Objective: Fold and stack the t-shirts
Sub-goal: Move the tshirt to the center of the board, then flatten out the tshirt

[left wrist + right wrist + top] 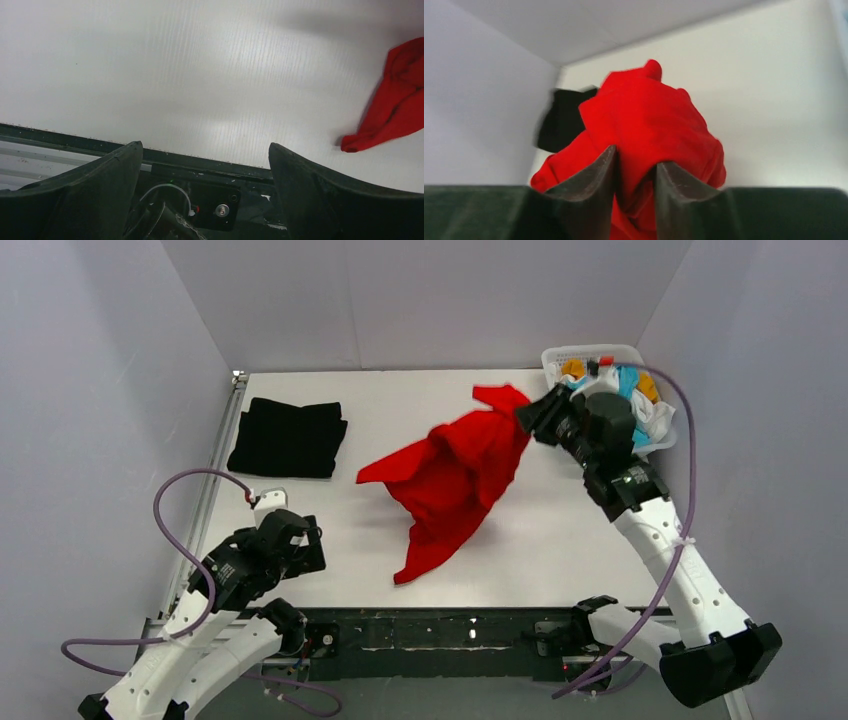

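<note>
I will next pick up the red t-shirt (450, 475) with my left gripper by its near corner (404, 577), and then both grippers can stretch the t-shirt open to fold it.
A bright red t-shirt (450, 475) lies crumpled across the middle of the table, its far right corner lifted off the surface. My right gripper (528, 415) holds that corner. In the right wrist view the red t-shirt (649, 115) fills the narrow gap between the fingers of the right gripper (635, 160). A folded black t-shirt (288, 437) lies flat at the far left and shows behind the red one as a dark patch (561, 117). My left gripper (305, 545) hovers open and empty over the near left edge; its view of the left gripper (205, 147) shows bare table and the red t-shirt's hem (395, 107).
A white lattice basket (590, 353) stands at the far right corner behind my right arm, holding cyan (628, 380), orange-yellow (572, 368) and white (655, 415) cloth. Grey walls enclose the table on three sides. A black rail (420, 630) runs along the near edge.
</note>
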{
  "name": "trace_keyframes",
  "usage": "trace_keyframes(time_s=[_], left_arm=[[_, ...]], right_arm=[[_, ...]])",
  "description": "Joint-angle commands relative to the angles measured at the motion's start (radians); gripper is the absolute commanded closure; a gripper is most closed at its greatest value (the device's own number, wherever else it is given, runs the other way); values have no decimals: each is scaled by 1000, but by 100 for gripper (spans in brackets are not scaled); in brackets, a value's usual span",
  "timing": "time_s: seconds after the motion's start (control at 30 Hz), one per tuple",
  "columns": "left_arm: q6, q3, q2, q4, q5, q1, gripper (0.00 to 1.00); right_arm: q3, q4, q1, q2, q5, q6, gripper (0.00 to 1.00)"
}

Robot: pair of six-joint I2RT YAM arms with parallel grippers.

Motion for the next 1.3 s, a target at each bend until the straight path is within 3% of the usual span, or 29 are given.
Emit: trace_keyframes(time_s=[0.0, 0.1, 0.23, 0.3, 0.4, 0.5, 0.67, 0.87, 0.93, 1.07, 1.27], left_arm=[[-34, 9, 50, -101, 14, -5, 2], [-59, -2, 92, -84, 112, -4, 2], [-101, -92, 127, 49, 338, -4, 2], [-125, -159, 131, 180, 455, -5, 2], [-148, -264, 154, 446, 665, -5, 2], [-168, -301, 252, 590, 761, -5, 2], [-196, -305, 461, 797, 861, -14, 2], [-187, -245, 665, 849, 866, -83, 8], [-182, -234, 714, 848, 851, -111, 12], [-177, -216, 778, 855, 843, -129, 30], [-171, -194, 840, 862, 825, -146, 68]], right_arm=[[-364, -45, -86, -101, 241, 91, 44], [-458, -158, -147, -122, 293, 48, 31], [-404, -179, -150, -155, 359, -135, 22], [-375, -108, -148, -162, 236, -252, 20], [-308, -56, -143, -95, -126, -378, 19], [-197, -66, -74, 46, -333, -459, 19], [9, -78, 82, 351, -410, -572, 20], [396, -296, 205, 787, -298, -656, 23], [503, -342, 235, 902, -291, -671, 23], [668, -385, 272, 1071, -284, -719, 23], [742, -401, 315, 1211, -253, -792, 23]])
